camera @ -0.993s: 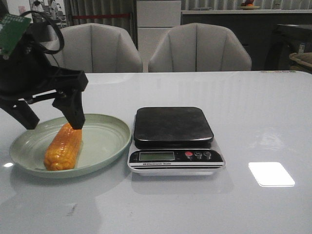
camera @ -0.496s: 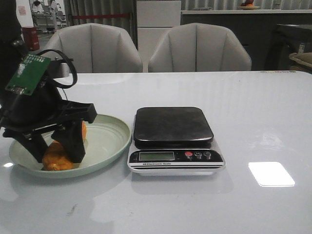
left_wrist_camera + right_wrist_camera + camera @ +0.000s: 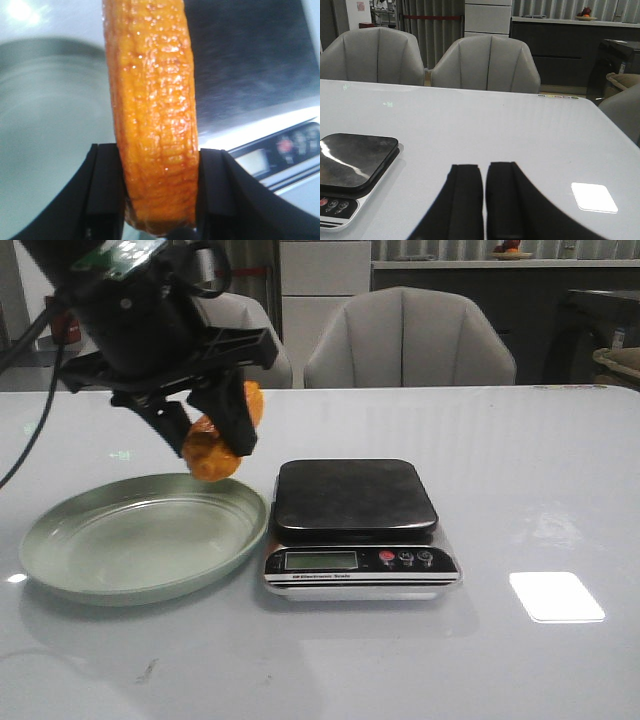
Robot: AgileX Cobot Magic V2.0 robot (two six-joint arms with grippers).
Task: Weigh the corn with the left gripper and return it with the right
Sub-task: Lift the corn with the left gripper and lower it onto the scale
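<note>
My left gripper should move the corn about 9 cm across, over the scale's platform (image 3: 355, 500), and lower it about 4 cm before opening, since the corn still hangs short of the platform and would fall if released now.
My left gripper (image 3: 205, 435) is shut on the orange-yellow corn (image 3: 213, 448) and holds it in the air above the right rim of the green plate (image 3: 60, 570), just left of the scale (image 3: 355, 498). In the left wrist view the corn (image 3: 152, 110) sits squeezed between the two black fingers (image 3: 107, 190), with the plate on one side and the scale's dark platform (image 3: 245, 55) on the other. My right gripper (image 3: 484, 167) does not show in the front view; in its wrist view its fingers are together over bare table, holding nothing.
The scale has a display and buttons (image 3: 405, 558) along its front edge; it also shows in the right wrist view as a scale (image 3: 350, 165) off to one side. Two grey chairs (image 3: 410, 340) stand behind the table. A bright light patch (image 3: 555, 597) lies on the tabletop.
The left gripper closed on the corn in the plate, then lifted it up and to the right. The plate now holds nothing.
</note>
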